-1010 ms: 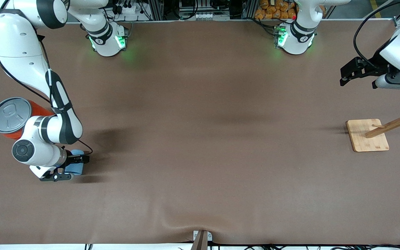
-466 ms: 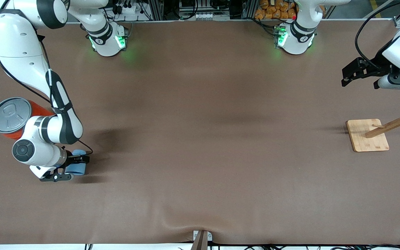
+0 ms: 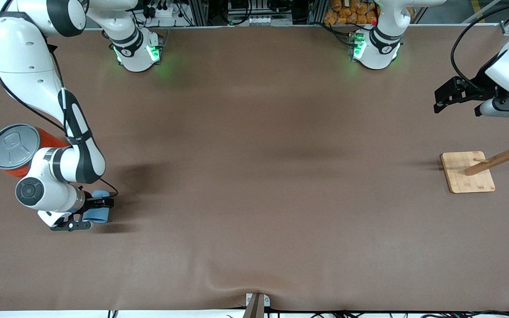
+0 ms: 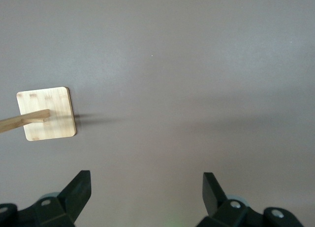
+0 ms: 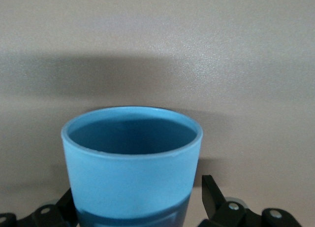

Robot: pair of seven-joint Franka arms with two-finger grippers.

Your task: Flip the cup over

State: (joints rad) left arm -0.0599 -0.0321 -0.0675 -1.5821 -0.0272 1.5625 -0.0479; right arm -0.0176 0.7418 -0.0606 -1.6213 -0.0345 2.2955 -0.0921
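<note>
My fingers are on either side of the blue cup in the right wrist view. I need to close my right gripper now. Closing now would hold the cup.
The light-blue cup [image 3: 98, 213] sits at the right arm's end of the table, between the fingers of my right gripper [image 3: 90, 213]. In the right wrist view the cup [image 5: 132, 173] fills the space between the jaws, with its open mouth and darker blue inside showing. One finger [image 5: 212, 192] stands a little off the cup's side, and the other is mostly hidden by the cup. The jaws stand open around the cup. My left gripper [image 3: 441, 95] is open and empty, up over the table at the left arm's end; it shows open in the left wrist view [image 4: 146, 187].
A large orange can with a grey lid [image 3: 13, 148] stands close beside the right arm, farther from the front camera than the cup. A wooden peg rack on a square base [image 3: 466, 173] stands near the left gripper, also in the left wrist view [image 4: 47, 113].
The left arm has drifted slightly toward its end of the table. The right gripper and the cup have hardly moved.
</note>
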